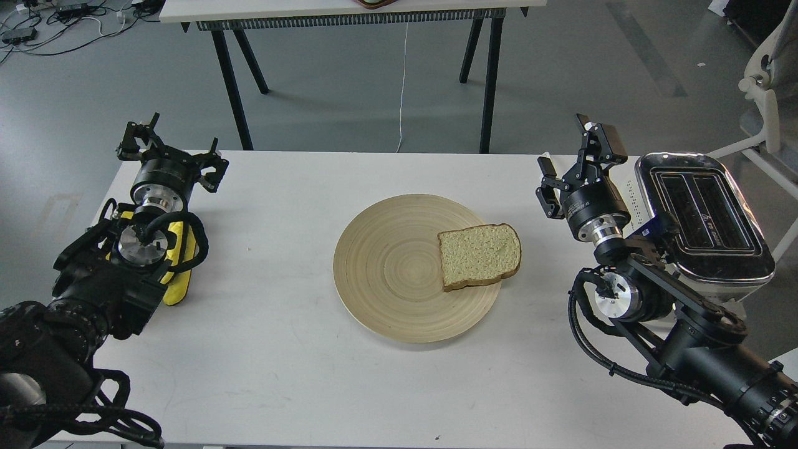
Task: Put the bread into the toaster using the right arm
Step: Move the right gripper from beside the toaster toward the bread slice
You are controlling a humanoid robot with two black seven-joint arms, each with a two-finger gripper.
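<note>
The right gripper grabs the bread by its rounded top crust (516,250) next, leaving the bread's straight bottom crust (442,261) free to enter the toaster.
A slice of pale speckled bread (479,255) with a brown crust lies flat on the right side of a round wooden plate (386,268) at the table's middle. The cream-white toaster (704,215), chrome on top with two empty slots, stands at the table's right edge. My right gripper (570,156) hovers open between plate and toaster, up and to the right of the bread, with nothing between its fingers. Far from the bread, my left gripper (174,149) is open over the table's back left corner.
The white table (280,362) carries the plate and the toaster. A yellow piece (177,274) sits under my left arm. Another table's black legs (230,87) stand behind, and a white chair (767,93) is at the far right.
</note>
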